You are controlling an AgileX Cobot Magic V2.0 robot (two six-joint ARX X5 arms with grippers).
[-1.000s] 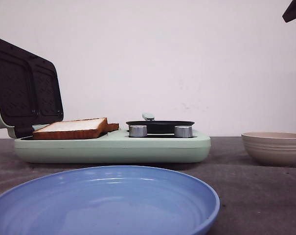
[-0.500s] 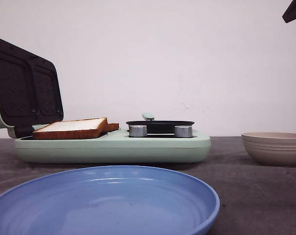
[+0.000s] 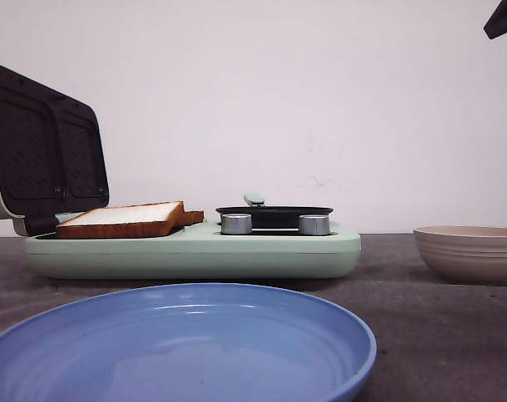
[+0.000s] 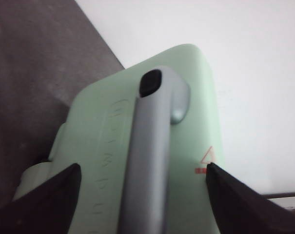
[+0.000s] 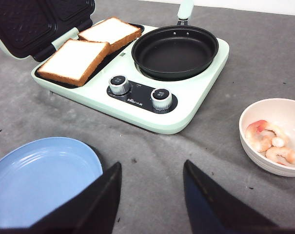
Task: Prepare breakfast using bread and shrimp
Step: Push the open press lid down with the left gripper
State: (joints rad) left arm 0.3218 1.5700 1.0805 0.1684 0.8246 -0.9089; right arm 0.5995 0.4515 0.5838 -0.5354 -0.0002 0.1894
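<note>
My left fingers straddle the grey handle (image 4: pixel 149 146) above the green lid and should close now.
Two bread slices (image 5: pixel 74 61) (image 5: pixel 109 31) lie side by side on the dark plate of the pale green breakfast maker (image 5: pixel 186 109); the front view shows them edge-on (image 3: pixel 123 218). Its lid (image 3: pixel 43 146) stands open. Several shrimp (image 5: pixel 271 144) lie in a white bowl (image 5: pixel 257 163) to the right of the machine. My left gripper (image 4: pixel 142 180) is open behind the lid, one finger on each side of the lid's grey handle (image 4: pixel 149 146). My right gripper (image 5: pixel 152 170) is open and empty, high above the table in front of the machine.
A black frying pan (image 5: pixel 175 51) sits empty on the machine's right half, behind two silver knobs (image 5: pixel 119 84). An empty blue plate (image 5: pixel 40 170) lies at the front left. The bowl also shows at the right in the front view (image 3: pixel 471 251). A white wall stands behind.
The lid has shifted very slightly, and a dark tip now shows at the left edge above it. The right arm, bread and bowl have not moved.
</note>
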